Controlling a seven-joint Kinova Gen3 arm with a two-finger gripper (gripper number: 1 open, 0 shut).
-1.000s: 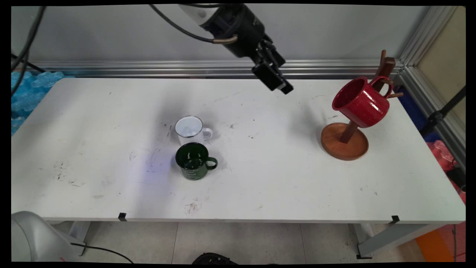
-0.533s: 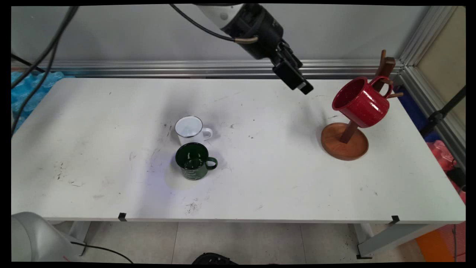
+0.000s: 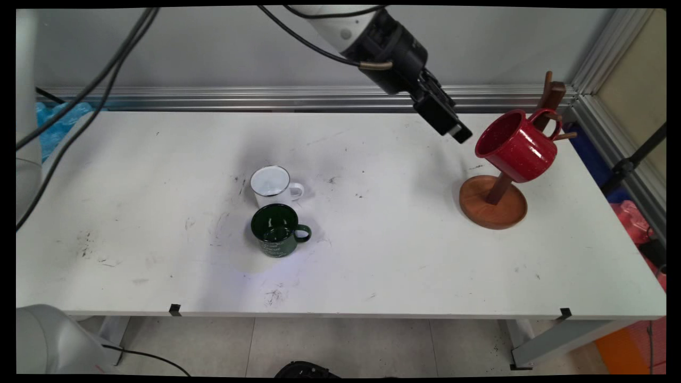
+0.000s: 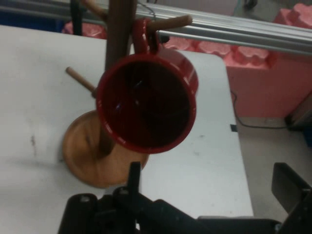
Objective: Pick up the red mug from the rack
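Observation:
The red mug will come off the wooden mug tree (image 3: 493,201) next, when my gripper grabs it by its rim (image 3: 486,155) to lift it.
A red speckled mug (image 3: 517,144) hangs by its handle on a peg of a wooden mug tree (image 3: 493,201) at the table's right end, its mouth tilted toward the left. My gripper (image 3: 457,130) hovers in the air just left of that mouth, apart from it. In the hand view the red mug (image 4: 146,100) faces me mouth-on, its handle hooked over a peg of the tree (image 4: 119,34). The gripper (image 4: 212,187) is open, one finger (image 4: 134,175) below the mug's rim and the other finger (image 4: 291,187) far right. Nothing is between them.
A white mug (image 3: 272,184) and a dark green mug (image 3: 279,230) stand one behind the other near the table's middle, handles to the right. An aluminium rail (image 3: 213,97) runs along the wall behind the table. Black cables (image 3: 80,96) hang at the upper left.
The gripper has travelled right and slightly down, from above the table's back middle to just beside the red mug's mouth. The mugs and the tree have not moved.

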